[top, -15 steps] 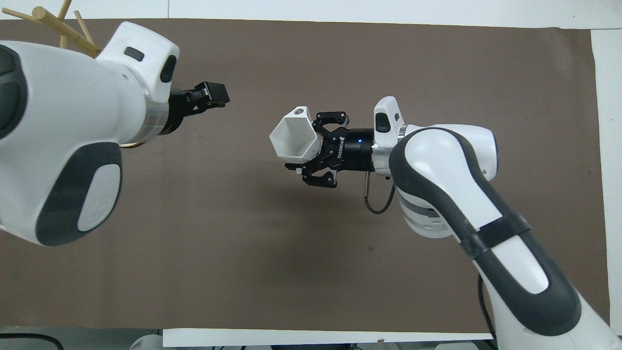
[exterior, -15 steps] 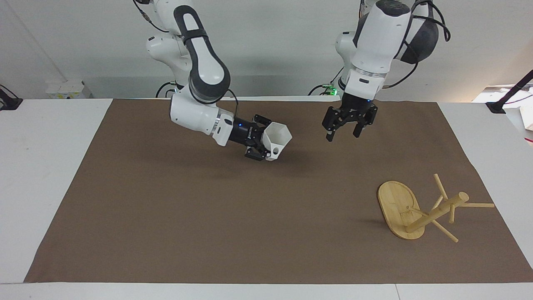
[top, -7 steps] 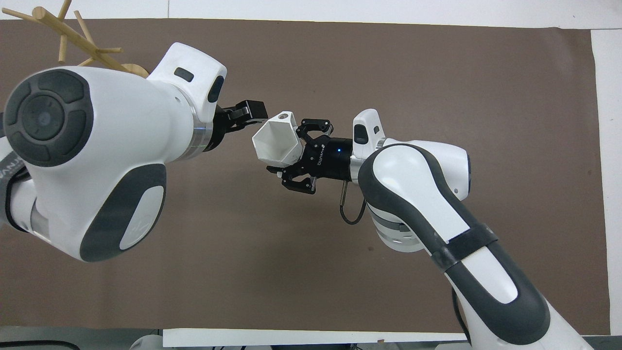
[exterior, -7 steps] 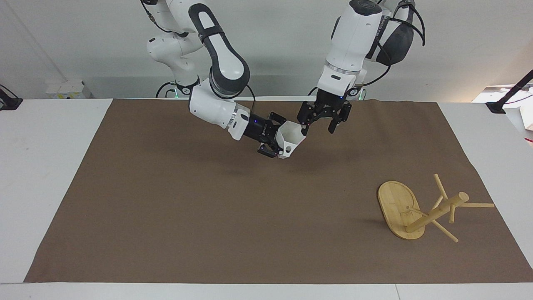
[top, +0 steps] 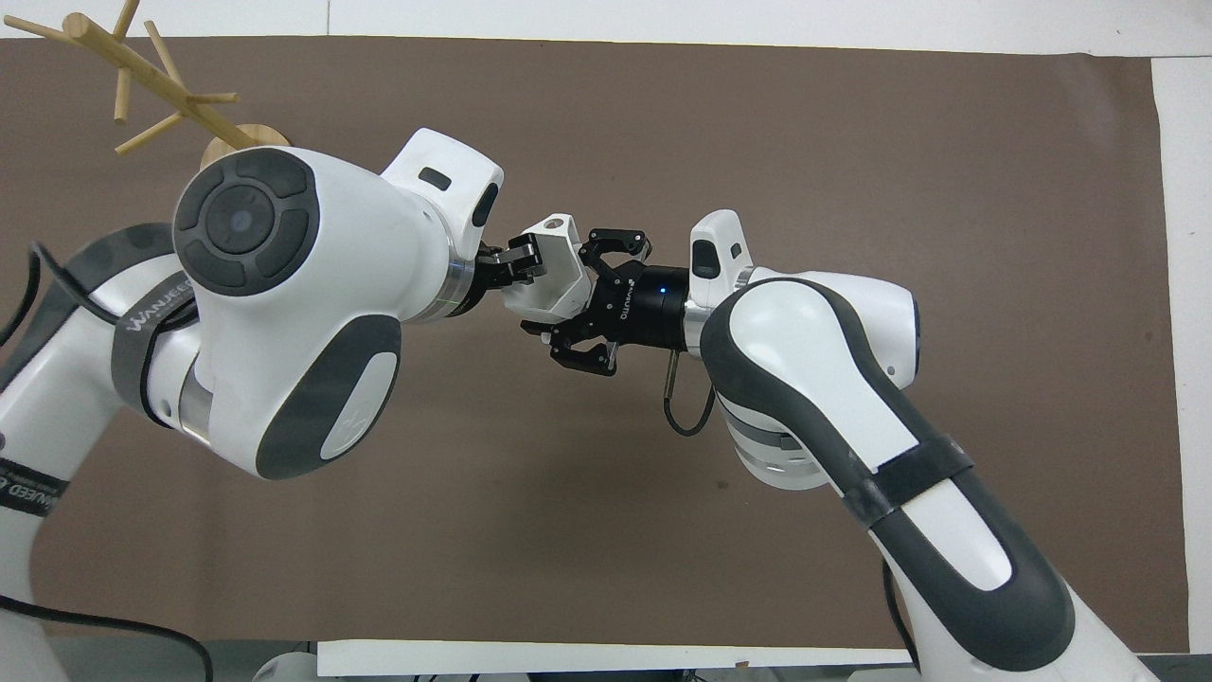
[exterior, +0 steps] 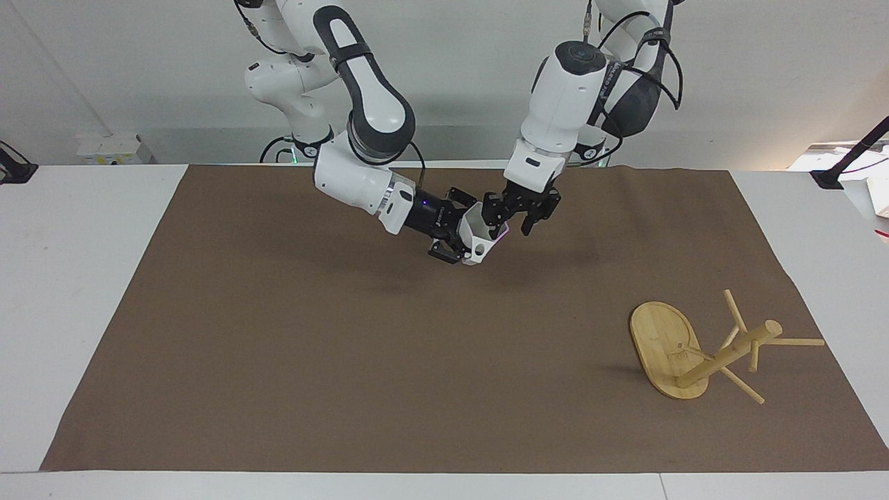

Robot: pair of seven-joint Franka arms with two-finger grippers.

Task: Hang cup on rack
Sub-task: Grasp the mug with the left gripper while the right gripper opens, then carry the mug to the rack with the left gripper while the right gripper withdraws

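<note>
My left gripper grabs the white faceted cup by its rim next, to hang the cup by its handle on the rack.
The white faceted cup is held in the air over the mat's middle by my right gripper, which is shut on its base; the mouth points toward the left arm. In the overhead view, the cup sits between both grippers, with the right gripper around it. My left gripper is open at the cup's rim, one finger at the mouth; it shows in the overhead view too. The bamboo rack stands upright on its base, toward the left arm's end, farther from the robots.
A brown mat covers most of the white table. In the overhead view, the rack's pole and pegs show at the mat's corner, partly covered by the left arm.
The right gripper carried the cup toward the left arm's end. The left gripper swung in toward it and now stands at the cup's rim. The rack has not moved.
</note>
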